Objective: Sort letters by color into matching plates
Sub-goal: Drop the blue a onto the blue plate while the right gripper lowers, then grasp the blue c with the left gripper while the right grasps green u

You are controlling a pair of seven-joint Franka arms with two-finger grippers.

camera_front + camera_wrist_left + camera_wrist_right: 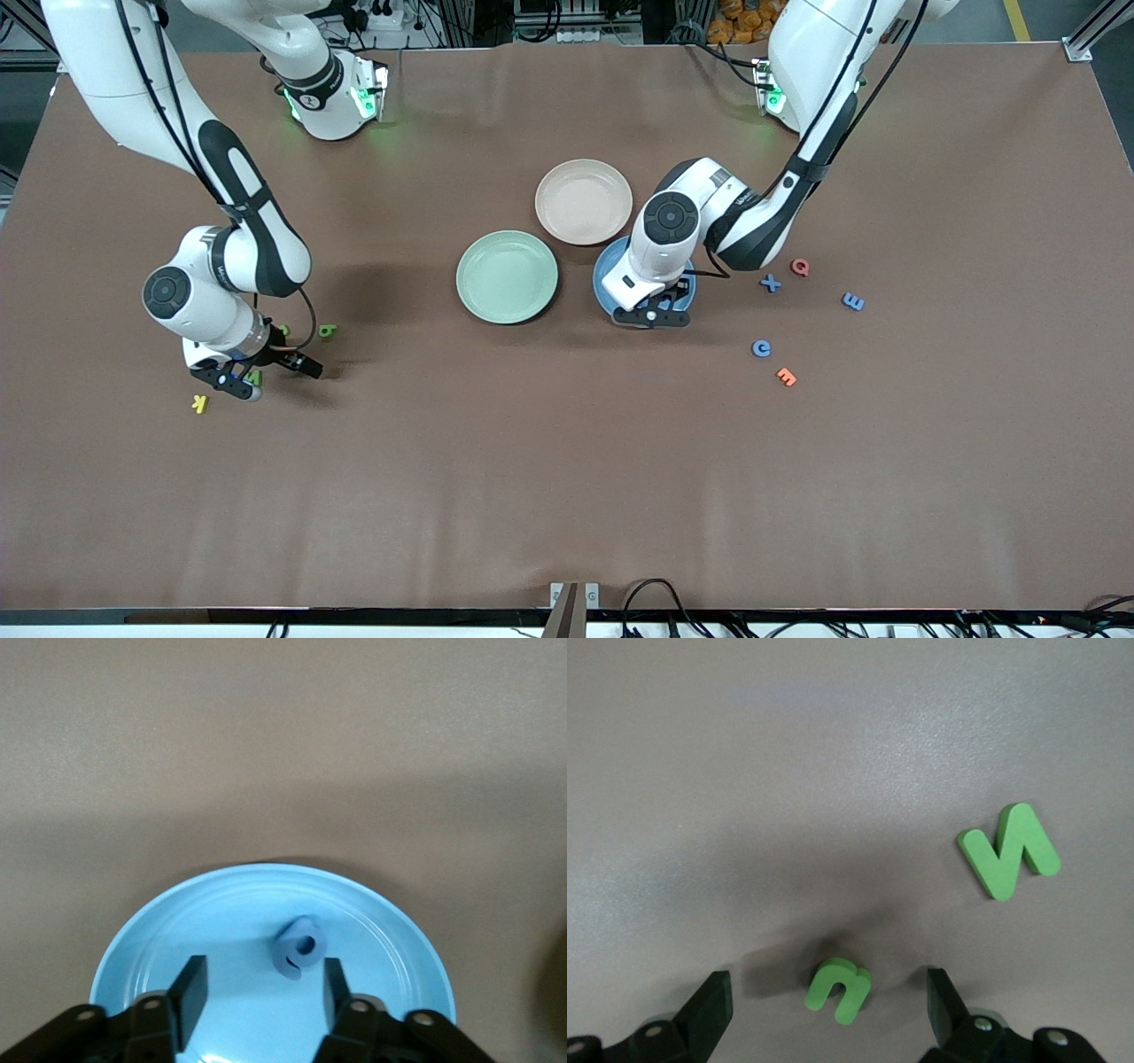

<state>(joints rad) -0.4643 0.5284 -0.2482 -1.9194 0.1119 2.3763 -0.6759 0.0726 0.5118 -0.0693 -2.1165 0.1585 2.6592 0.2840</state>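
The green n (838, 979) is level between my right gripper's fingers in the right wrist view, so it is time to close my right gripper on it now.
My left gripper (656, 313) hangs over the blue plate (605, 273), open. In the left wrist view a blue letter (299, 948) lies loose in the blue plate (177, 939), just ahead of my left gripper (261, 970) and close to one finger. My right gripper (264, 377) is open and low over the table at the right arm's end. A green letter (839, 989) lies between its fingers (713, 1001) untouched, and another green letter (1008, 850) lies beside it. The pale green plate (507, 276) holds nothing. Three blue letters (771, 283) (852, 301) (761, 348) lie on the table toward the left arm's end.
A beige-pink plate (584, 201) sits farther from the front camera, touching the blue plate. A red letter (800, 267) and an orange letter (786, 377) lie among the blue ones. A yellow letter (199, 404) lies near my right gripper, and a green letter (328, 330) beside it.
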